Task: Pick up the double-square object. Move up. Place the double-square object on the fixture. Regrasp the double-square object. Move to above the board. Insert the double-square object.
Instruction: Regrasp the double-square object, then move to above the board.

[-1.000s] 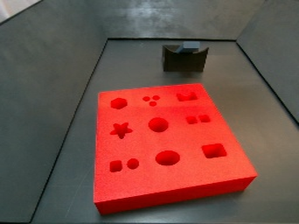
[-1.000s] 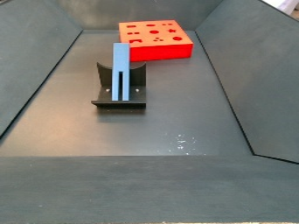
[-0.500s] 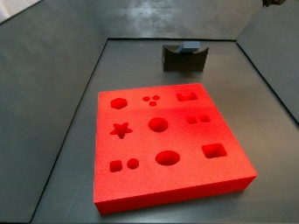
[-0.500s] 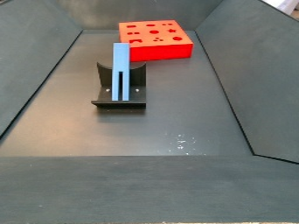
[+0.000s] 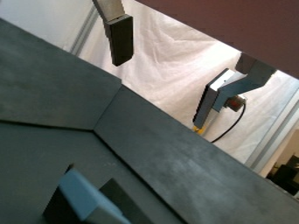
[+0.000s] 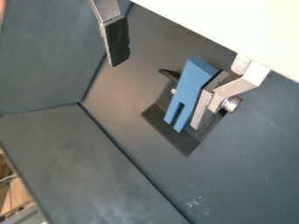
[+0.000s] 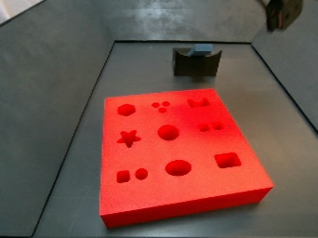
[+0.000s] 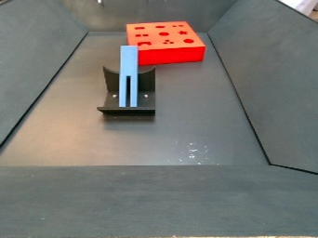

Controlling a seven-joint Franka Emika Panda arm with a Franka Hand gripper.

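The double-square object needs to go into the board [image 7: 180,153]. My gripper needs to pick up the double-square object by its upper part [image 7: 202,48] above the fixture next.
The double-square object [image 8: 129,76], a slim grey-blue bar, stands upright in the fixture [image 8: 128,102], a dark notched block. Both also show in a wrist view: bar [image 6: 187,92], fixture [image 6: 176,136]. In a side view only the bar's end [image 7: 199,49] shows above the fixture [image 7: 195,63]. The red board [image 7: 180,153] with shaped holes lies apart from the fixture. My gripper [image 6: 163,74] is open and empty, high above the bar. Its fingers [image 6: 114,39] are wide apart. It shows at the upper right in a side view [image 7: 284,11].
Dark grey walls [image 8: 50,74] slope up around the dark floor [image 8: 162,139]. In a wrist view a white cloth backdrop [image 5: 176,61] hangs beyond the wall edge.
My gripper has come down into the upper right corner of a side view. The bar, fixture and board have not moved.
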